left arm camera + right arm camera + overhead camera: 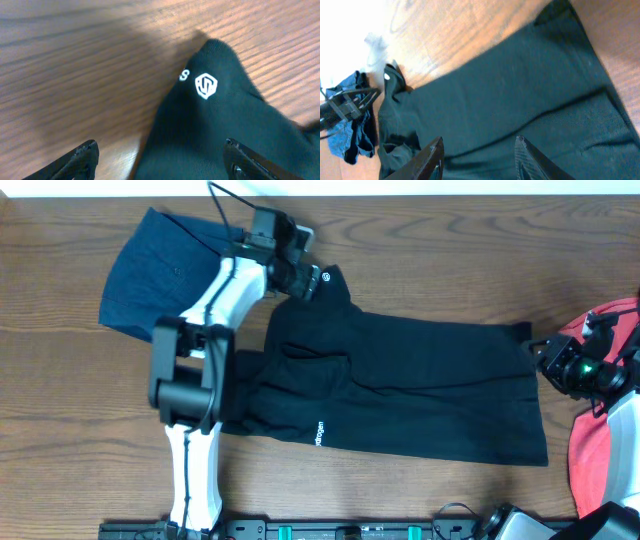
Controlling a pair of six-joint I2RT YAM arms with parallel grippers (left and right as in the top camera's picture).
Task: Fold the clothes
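My left gripper grabs the black trousers [400, 390] by their white-logo corner next, to fold them.
Black trousers [400, 390] lie spread across the table's middle, with a white logo [205, 85] on the upper left corner. My left gripper [305, 278] hovers open over that corner; in the left wrist view its jaws [160, 155] straddle the cloth's edge without closing. My right gripper [550, 360] is open beside the trousers' right edge, and its jaws [480, 150] hang above the black cloth [510, 100]. A folded blue garment [160, 270] lies at the upper left, and also shows in the right wrist view [350, 125].
A red garment [600, 440] lies at the right table edge under my right arm. The left arm's white body [195, 410] stretches over the table's left side. Bare wood [450, 260] surrounds the clothes.
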